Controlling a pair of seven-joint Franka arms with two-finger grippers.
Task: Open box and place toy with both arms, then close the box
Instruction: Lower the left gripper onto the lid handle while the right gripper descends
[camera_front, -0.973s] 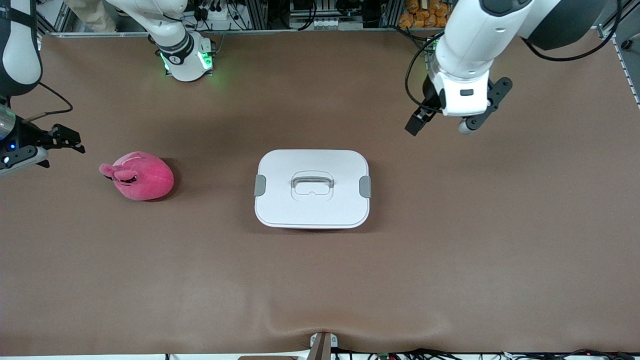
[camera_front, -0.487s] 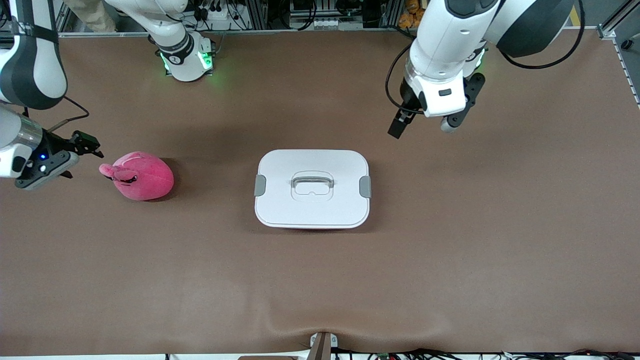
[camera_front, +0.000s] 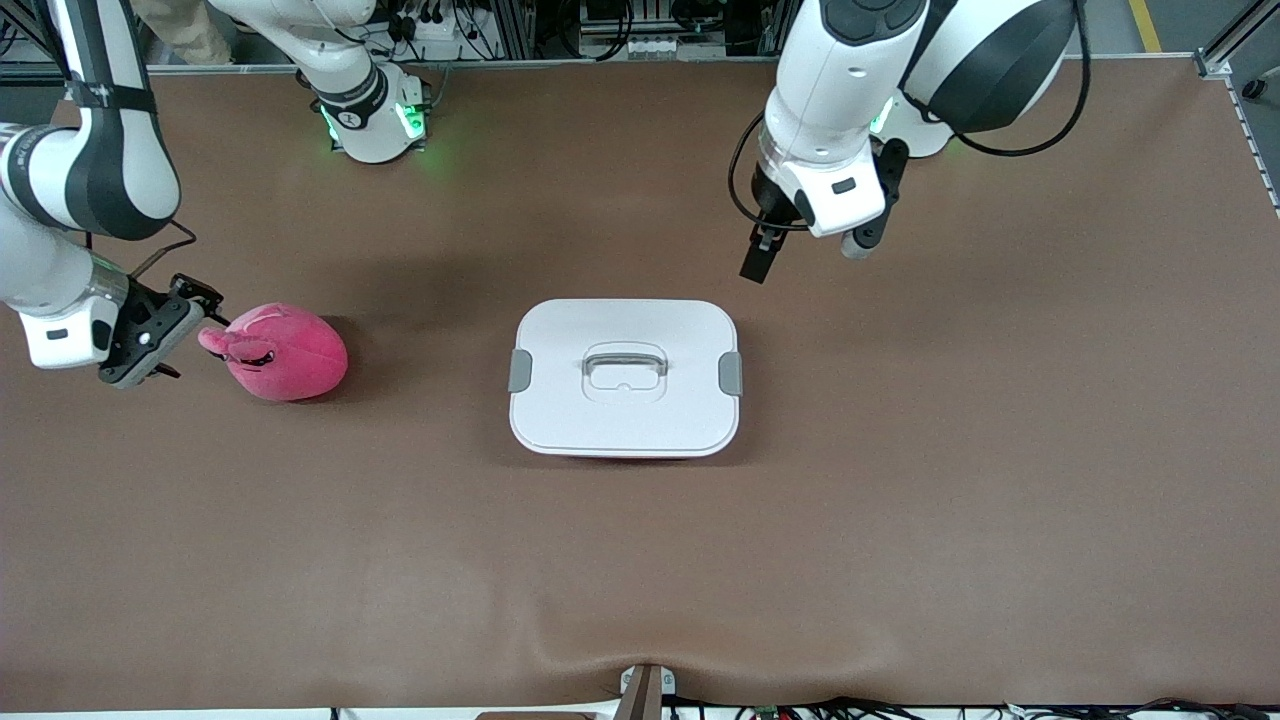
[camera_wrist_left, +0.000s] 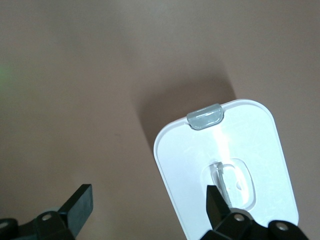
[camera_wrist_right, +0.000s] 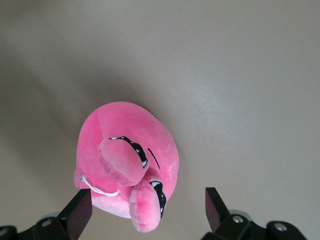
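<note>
The right gripper grabs the pink toy by its floppy ear (camera_wrist_right: 145, 207) next, to place it inside the box.
The box (camera_front: 570, 410) stands mid-table with its white lid on, a grey handle (camera_front: 625, 362) in the middle and a grey clip (camera_front: 731, 373) at each short end. My left gripper (camera_front: 805, 255) hangs open over the bare table just off the box corner at the left arm's end. The left wrist view shows the lid (camera_wrist_left: 180, 160) and one clip (camera_wrist_left: 205, 116) beyond my open left gripper (camera_wrist_left: 148, 207). The pink toy (camera_front: 290, 355) lies toward the right arm's end. My right gripper (camera_front: 190, 335) is open beside it. In the right wrist view the toy's (camera_wrist_right: 125, 150) ears lie between the fingers of my right gripper (camera_wrist_right: 148, 210).
Brown mat (camera_front: 900, 500) covers the whole table. The arms' green-lit bases (camera_front: 375, 120) stand along the edge farthest from the front camera. A small bracket (camera_front: 645, 690) sits at the nearest edge.
My left gripper has swung in over the table toward the box. My right gripper has come in from the table's end up to the toy. Box and toy have not moved.
</note>
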